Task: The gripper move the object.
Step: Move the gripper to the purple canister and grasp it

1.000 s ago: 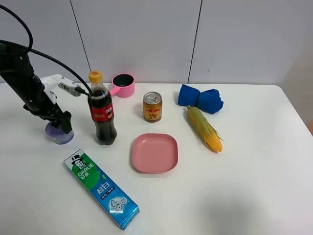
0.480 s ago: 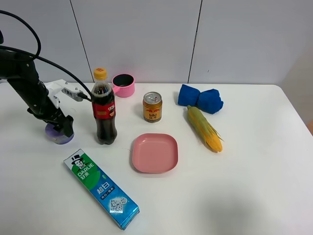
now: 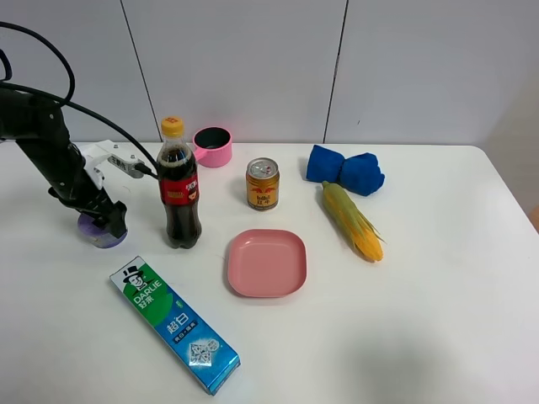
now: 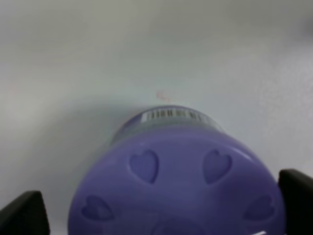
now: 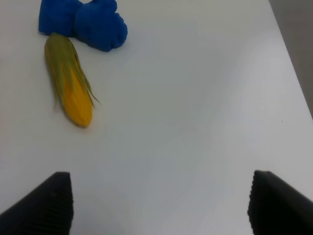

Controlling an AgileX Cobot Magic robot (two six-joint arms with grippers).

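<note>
I next need to grip the lavender-purple round container by its lid with heart-shaped dimples. Then my left gripper can move it across the white table.
The lavender-purple round container sits on the white table at the far left; its lid with heart-shaped dimples fills the left wrist view. My left gripper is lowered over it and open. In the left wrist view the gripper has a black fingertip on each side of the container, with a gap showing at one side. My right gripper is open and empty above bare table; it is out of the exterior high view.
A cola bottle stands just right of the container. A toothpaste box lies in front. A pink plate, drink can, pink saucepan, corn cob and blue cloth lie further right.
The left arm has shifted its upper links slightly to the right and lowered a little. The gripper stays over the container, which has not visibly moved.
</note>
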